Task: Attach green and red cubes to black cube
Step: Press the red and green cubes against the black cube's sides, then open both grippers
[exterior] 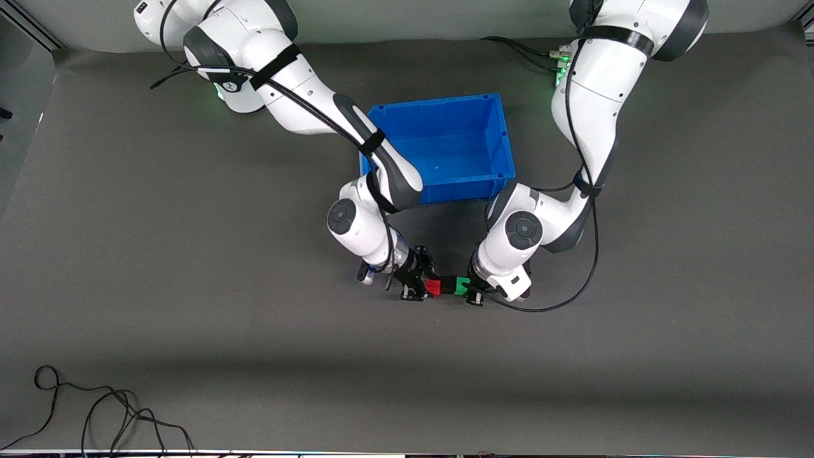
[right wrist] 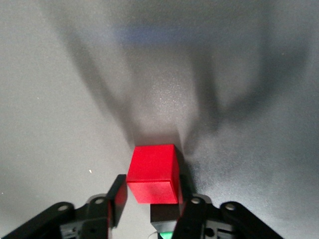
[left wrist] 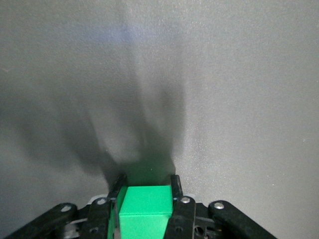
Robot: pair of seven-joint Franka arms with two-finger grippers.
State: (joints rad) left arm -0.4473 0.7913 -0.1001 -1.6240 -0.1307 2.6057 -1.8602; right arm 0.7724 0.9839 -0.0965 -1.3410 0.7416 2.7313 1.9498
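Note:
The green cube [exterior: 462, 285] [left wrist: 144, 209] sits flush beside the black cube on the mat, so the robot's left gripper needs to let go of it now.
The red cube [exterior: 434, 287], the black cube [exterior: 448, 284] and the green cube [exterior: 462, 285] stand joined in one row, nearer to the front camera than the blue bin. My left gripper [exterior: 470, 291] is shut on the green cube [left wrist: 144, 209], its fingers [left wrist: 175, 183] tight against both sides. My right gripper [exterior: 423, 280] is open around the red cube [right wrist: 153, 172]; one finger [right wrist: 117, 195] stands apart from it with table showing between. In the right wrist view the black cube [right wrist: 164, 214] joins the red one, with a sliver of green [right wrist: 168, 234] past it.
The blue bin [exterior: 464, 189] stands empty between the two arms, just farther from the front camera than the grippers. A loose black cable [exterior: 114, 407] lies near the table's front edge toward the right arm's end. Grey mat lies all around.

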